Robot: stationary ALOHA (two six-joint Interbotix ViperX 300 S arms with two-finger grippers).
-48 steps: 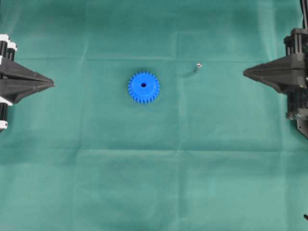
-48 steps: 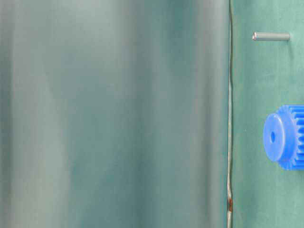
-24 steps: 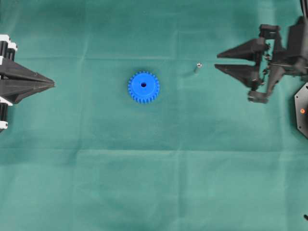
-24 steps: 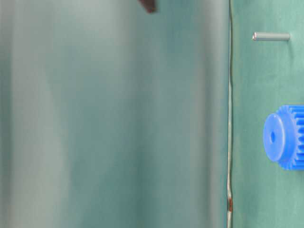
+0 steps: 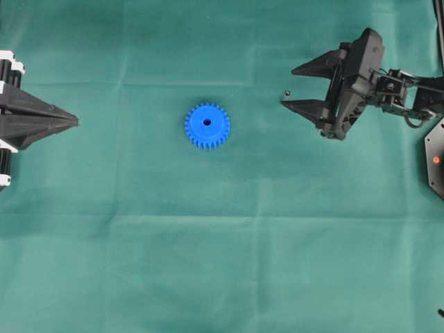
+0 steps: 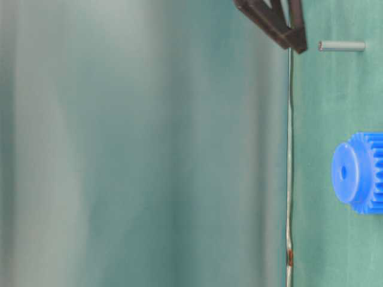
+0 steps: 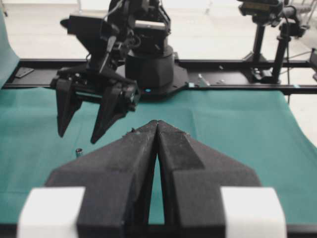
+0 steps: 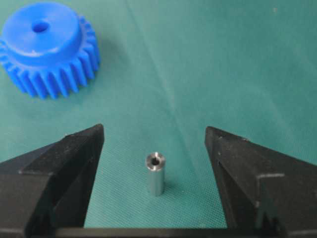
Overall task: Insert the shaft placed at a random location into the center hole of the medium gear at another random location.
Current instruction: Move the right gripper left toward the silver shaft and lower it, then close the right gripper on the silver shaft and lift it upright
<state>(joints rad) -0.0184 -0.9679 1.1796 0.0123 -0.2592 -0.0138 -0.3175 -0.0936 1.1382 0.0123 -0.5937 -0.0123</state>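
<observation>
My right gripper is still short of the shaft (image 5: pixel 287 93), which stands small beyond my fingers, so it would miss the shaft if it closed now. It needs to move down about 4 cm first, then close on the shaft.
The medium gear (image 5: pixel 207 125), bright blue and toothed, lies flat on the green cloth with its center hole (image 5: pixel 207 122) facing up. In the right wrist view the gear (image 8: pixel 47 47) is at the upper left. The shaft (image 5: pixel 287 93), a tiny silvery pin, stands upright to the gear's right. My right gripper (image 5: pixel 288 88) is open, both fingers still higher than the top of the shaft (image 8: pixel 155 173) and neither touching it. My left gripper (image 5: pixel 76 122) rests at the left edge, shut and empty, its tips (image 7: pixel 157 123) pressed together.
Green cloth (image 5: pixel 222 263) covers the whole table. A black plate with an orange dot (image 5: pixel 436 159) sits at the right edge. In the left wrist view the right arm's black base (image 7: pixel 148 64) and rail stand at the far end, with camera stands (image 7: pixel 260 29) behind.
The right gripper has gone from shut to wide open and has moved left from the table's right edge until its fingers are above the shaft. The left gripper, gear and shaft have not moved.
</observation>
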